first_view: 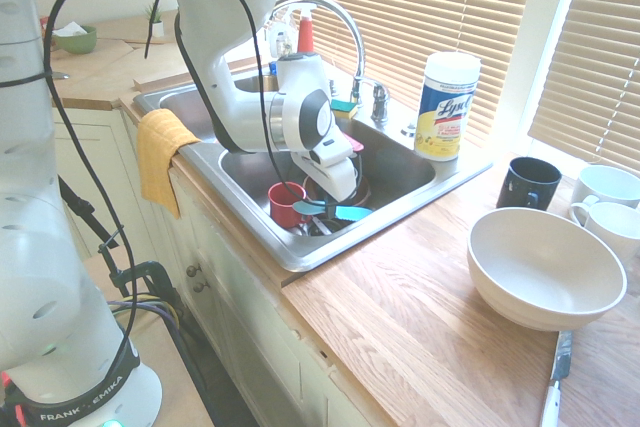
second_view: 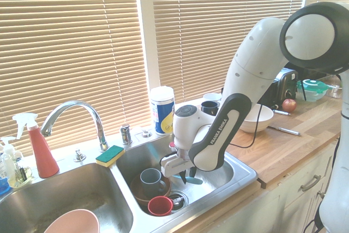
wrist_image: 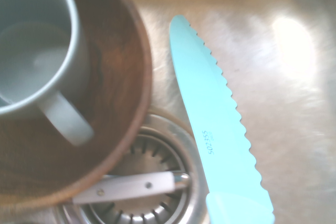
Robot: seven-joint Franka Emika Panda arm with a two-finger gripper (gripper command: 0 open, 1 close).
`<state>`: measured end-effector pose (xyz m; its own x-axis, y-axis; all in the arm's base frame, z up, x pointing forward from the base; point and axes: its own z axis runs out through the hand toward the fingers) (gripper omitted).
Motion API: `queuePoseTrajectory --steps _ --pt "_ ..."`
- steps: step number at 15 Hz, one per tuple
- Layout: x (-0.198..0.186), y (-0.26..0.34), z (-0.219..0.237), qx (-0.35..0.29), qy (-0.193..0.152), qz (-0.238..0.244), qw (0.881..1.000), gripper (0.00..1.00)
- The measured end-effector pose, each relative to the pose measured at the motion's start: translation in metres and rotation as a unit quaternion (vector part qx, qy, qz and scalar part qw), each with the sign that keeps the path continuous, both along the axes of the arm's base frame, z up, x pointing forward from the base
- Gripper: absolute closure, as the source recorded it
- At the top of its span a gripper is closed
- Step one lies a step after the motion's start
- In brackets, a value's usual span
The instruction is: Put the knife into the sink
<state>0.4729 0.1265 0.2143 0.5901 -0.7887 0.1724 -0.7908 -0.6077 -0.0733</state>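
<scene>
The knife's blade (wrist_image: 210,103) hangs level above the bottom of the sink's basin beside the drain (wrist_image: 157,156), so the knife stays in my gripper for now. It stays held until it is lower.
My gripper (first_view: 320,205) is down inside the right basin of the stainless sink (first_view: 300,252), shut on the handle end of the turquoise knife (first_view: 338,212). From the other side, the gripper (second_view: 184,175) holds the knife (second_view: 192,179) roughly level, low over the basin floor of the sink (second_view: 240,175). In the wrist view the serrated blade of the knife (wrist_image: 215,119) reaches out over the steel floor beside the drain (wrist_image: 157,156). Whether the blade touches the floor I cannot tell.
A brown bowl (wrist_image: 123,77) holding a grey mug (second_view: 151,180) and a red mug (first_view: 286,203) crowd the basin beside the knife. A white-handled utensil (wrist_image: 126,186) lies across the drain. On the counter are a white bowl (first_view: 545,267), a metal knife (first_view: 556,372), a black mug (first_view: 529,183) and a wipes canister (first_view: 446,107).
</scene>
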Motion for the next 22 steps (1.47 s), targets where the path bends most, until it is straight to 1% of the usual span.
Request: queuePoseTrajectory --steps 4,5,8,18,20,22 --pt "0.01 0.007 -0.029 0.009 0.015 -0.021 1.0 1.0" --pt "0.011 0.007 -0.038 0.013 0.02 -0.025 0.999 0.0" --pt "0.008 0.009 -0.059 0.026 0.03 -0.027 0.999 0.0" --pt "0.011 0.002 -0.057 0.026 0.028 -0.033 0.999 0.0" --pt "0.011 -0.001 -0.047 0.034 0.02 -0.033 0.999 0.0" --pt "0.016 0.0 -0.01 0.041 -0.006 -0.018 0.999 0.0"
